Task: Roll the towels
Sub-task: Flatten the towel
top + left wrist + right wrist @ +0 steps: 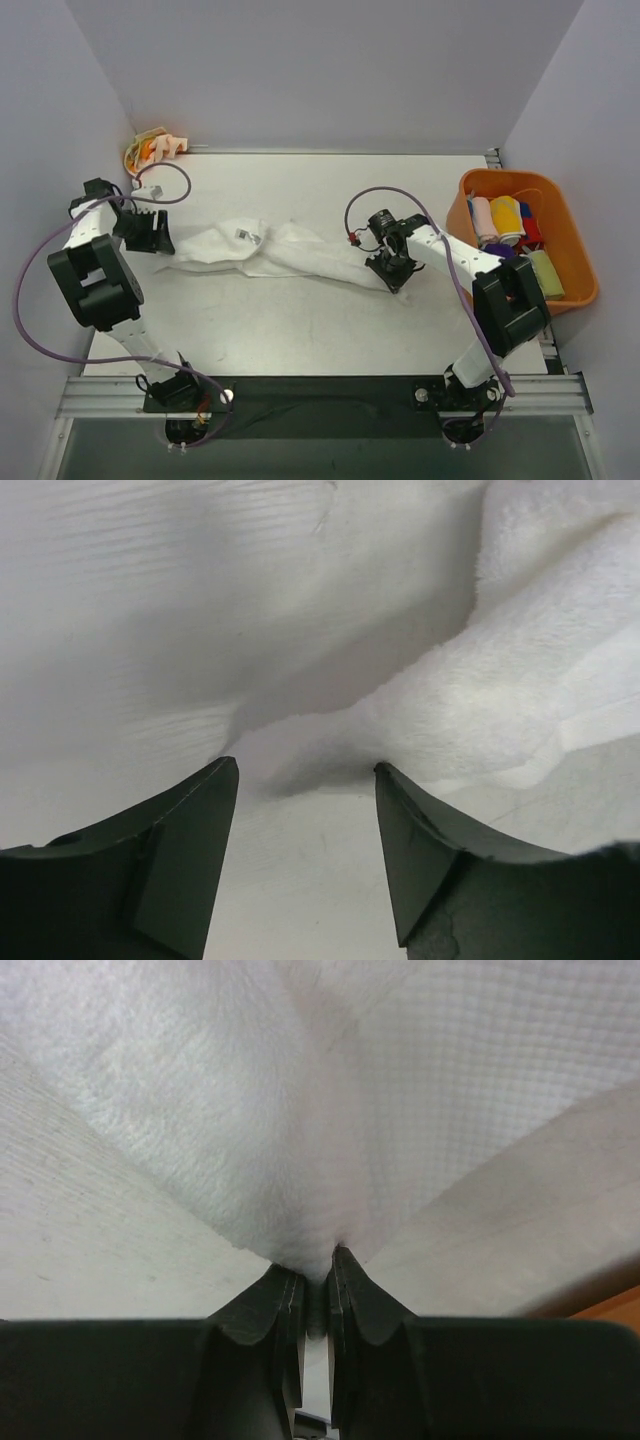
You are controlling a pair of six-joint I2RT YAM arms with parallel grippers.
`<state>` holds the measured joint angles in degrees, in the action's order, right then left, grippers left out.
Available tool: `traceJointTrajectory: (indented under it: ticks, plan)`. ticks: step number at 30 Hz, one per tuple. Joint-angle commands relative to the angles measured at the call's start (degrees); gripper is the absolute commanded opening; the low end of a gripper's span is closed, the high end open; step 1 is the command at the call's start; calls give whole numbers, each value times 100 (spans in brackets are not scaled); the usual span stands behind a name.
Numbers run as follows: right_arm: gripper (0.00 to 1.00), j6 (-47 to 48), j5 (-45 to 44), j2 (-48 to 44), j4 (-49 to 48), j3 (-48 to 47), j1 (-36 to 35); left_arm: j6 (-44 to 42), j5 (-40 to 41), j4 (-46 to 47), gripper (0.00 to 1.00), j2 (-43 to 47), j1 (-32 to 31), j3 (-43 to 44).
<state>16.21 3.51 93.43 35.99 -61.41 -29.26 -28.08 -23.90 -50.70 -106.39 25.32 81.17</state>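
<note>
The white towel needs to be spread flat for rolling. My left gripper will pinch the towel's folded-over corner, which lies farther in toward my right gripper.
A large white towel (265, 250) lies crumpled and stretched across the middle of the table. My right gripper (392, 275) is shut on its right end; in the right wrist view the cloth (300, 1110) fans out from between my closed fingers (345, 1290). My left gripper (160, 240) is open at the towel's left end, low over the table. In the left wrist view the towel's corner (480, 700) lies between my spread fingertips (215, 790). A cream towel with orange blotches (152, 148) sits bunched in the far left corner. Small coloured rolled towels (505, 218) lie in the bin.
An orange plastic bin (575, 250) stands at the table's right edge, beside my right arm. Grey walls close in the left, back and right. A purple cable (165, 185) loops near the left gripper.
</note>
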Motion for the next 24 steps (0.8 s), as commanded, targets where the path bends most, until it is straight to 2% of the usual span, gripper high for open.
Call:
traceJointTrajectory:
  ticks: [1,3,5,10,13,18,22,24]
  plan:
    - [0,67,290,9,426,-266,-19,-400,-852,-300,71,373,-132,224]
    - [0,76,352,-52,505,-249,-97,-531,-1386,-405,76,635,-307,268]
    - [0,32,483,-96,541,-240,-107,-515,-1591,-432,77,855,-588,225]
    - [0,-126,625,-220,594,-363,-54,257,-1609,443,77,1270,-2021,-162]
    - [0,-223,739,-246,655,-530,7,741,-1311,981,77,1086,-2801,-154]
    - [0,-302,818,-237,725,-688,51,1347,-706,1308,77,374,-3489,241]
    - [0,-355,871,-202,761,-794,122,1419,-116,1439,76,-22,-3832,435]
    - [0,-373,888,-211,778,-820,192,1480,182,1449,65,-189,-3894,523]
